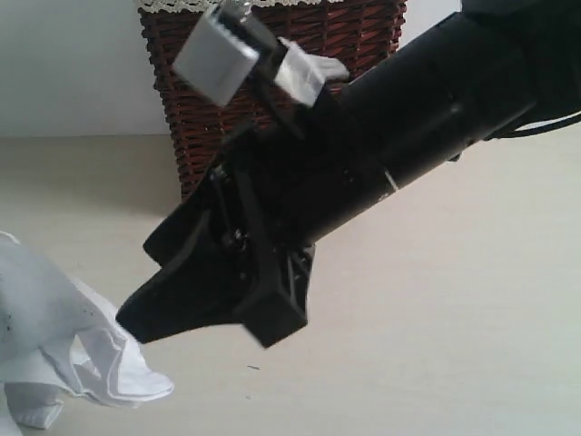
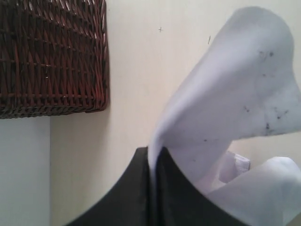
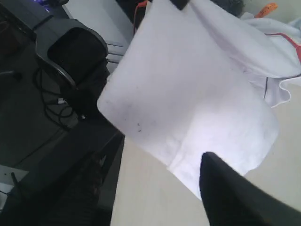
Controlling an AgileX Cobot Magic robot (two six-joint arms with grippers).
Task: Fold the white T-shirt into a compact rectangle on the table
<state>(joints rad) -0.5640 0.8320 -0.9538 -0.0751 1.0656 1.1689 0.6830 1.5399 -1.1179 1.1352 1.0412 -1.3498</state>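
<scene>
My right gripper is to grab the white T-shirt [image 3: 188,94] next by its unprinted fabric corner, so that I can fold the shirt into a compact rectangle.
The white T-shirt [image 1: 54,336] hangs crumpled at the lower left of the exterior view, its lower folds resting on the table [image 1: 436,345]. My left gripper [image 2: 155,157] is shut on a fold of the T-shirt [image 2: 235,84], which rises from between the jaws. It cannot be seen in the exterior view. My right gripper [image 1: 195,318] reaches across the middle towards the shirt, jaws apart. In the right wrist view the T-shirt [image 3: 188,94] hangs as a lifted sheet. One dark fingertip [image 3: 221,183] lies against its lower edge, and nothing sits between the jaws of the right gripper [image 3: 155,169].
A dark red-brown wicker basket [image 1: 191,118] with a lace-trimmed liner stands at the back of the table, also visible as the basket [image 2: 51,56] in the left wrist view. The table's edge [image 3: 120,188] drops off beside an office chair [image 3: 75,52] and cables.
</scene>
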